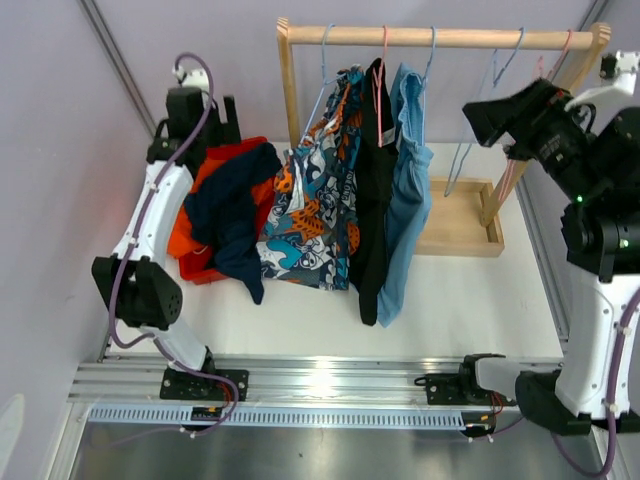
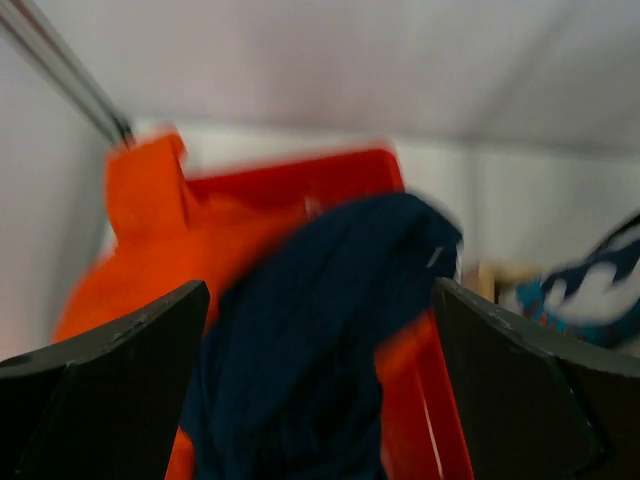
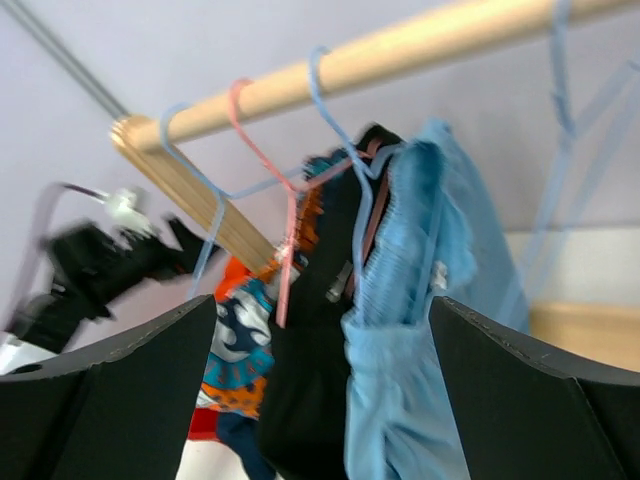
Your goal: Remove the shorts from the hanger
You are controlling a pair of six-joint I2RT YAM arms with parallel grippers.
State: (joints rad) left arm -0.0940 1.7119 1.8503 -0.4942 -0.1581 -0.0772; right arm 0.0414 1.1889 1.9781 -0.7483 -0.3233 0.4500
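The robot's right gripper should next pick up the light blue shorts' hanger by its bare arm below the hook (image 1: 425, 88) (image 3: 363, 208), which leaves the shorts free to remove.
Three shorts hang on hangers from the wooden rail (image 1: 450, 38): the patterned shorts (image 1: 315, 215), the black shorts (image 1: 372, 200) and the light blue shorts (image 1: 408, 190). The navy shorts (image 1: 232, 215) and the orange shorts (image 1: 183, 238) lie in a heap in a red bin (image 1: 200, 270) at the left. My left gripper (image 1: 222, 118) is open and empty above the bin's far side; its wrist view shows the navy shorts (image 2: 320, 330), the orange shorts (image 2: 130, 260) and the bin (image 2: 330, 175). My right gripper (image 1: 480, 115) is open and empty, right of the light blue shorts (image 3: 420, 330), facing the black shorts (image 3: 320, 350).
Empty blue (image 1: 500, 70) and pink (image 1: 555, 55) hangers hang at the rail's right end. The rack's wooden base tray (image 1: 455, 235) lies under it. Pale grey-white walls close in at the left and the back.
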